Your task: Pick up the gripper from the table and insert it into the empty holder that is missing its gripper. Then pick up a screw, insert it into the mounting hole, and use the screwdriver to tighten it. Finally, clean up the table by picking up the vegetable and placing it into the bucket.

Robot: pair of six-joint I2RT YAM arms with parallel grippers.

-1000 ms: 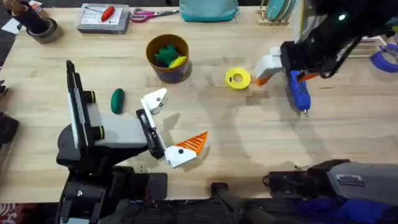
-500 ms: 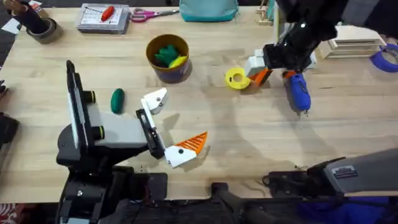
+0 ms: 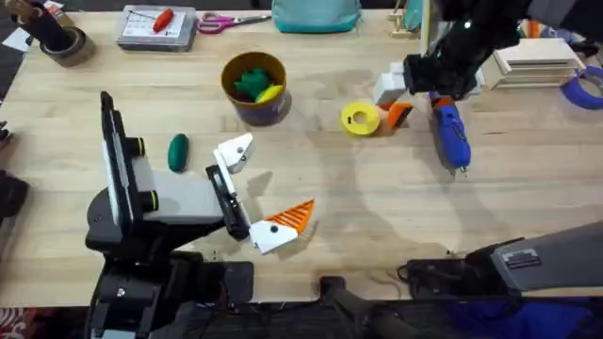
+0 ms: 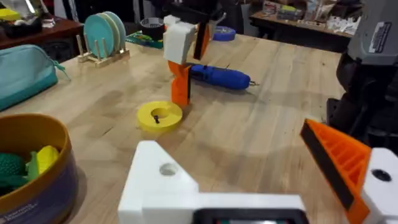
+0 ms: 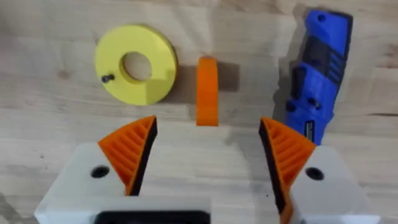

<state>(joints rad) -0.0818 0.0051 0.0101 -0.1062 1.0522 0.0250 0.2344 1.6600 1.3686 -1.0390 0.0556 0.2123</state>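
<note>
The orange wedge slopes along its length [image 3: 402, 110], so my right gripper will next grab its two flat sides facing out.
A small orange wedge [image 3: 399, 113] [image 5: 207, 90] stands on the table between the yellow ring [image 3: 360, 118] and the blue screwdriver [image 3: 450, 135] [image 5: 320, 65]. My right gripper [image 3: 405, 94] [image 5: 208, 146] hovers over the wedge, open, one orange finger on each side of it. A small dark screw [image 5: 107, 78] lies on the ring. My left gripper [image 3: 259, 188] rests open; one side is the plain white holder [image 3: 234, 151] [image 4: 165, 180], the other bears an orange finger [image 4: 339, 158]. The dark green vegetable [image 3: 178, 152] lies left of the holder. The bucket [image 3: 254, 87] is behind it.
The bucket holds a leafy green toy and a yellow toy. Along the far edge are a grey tray with a red-handled tool [image 3: 158, 24], scissors [image 3: 226, 21], a teal pouch [image 3: 316, 14] and a plate rack [image 3: 415, 19]. A tape roll [image 3: 64, 45] sits at the far left.
The right arm has swung left and a little toward the far side, keeping its gripper over the orange wedge. The left arm and the table's things have stayed put.
</note>
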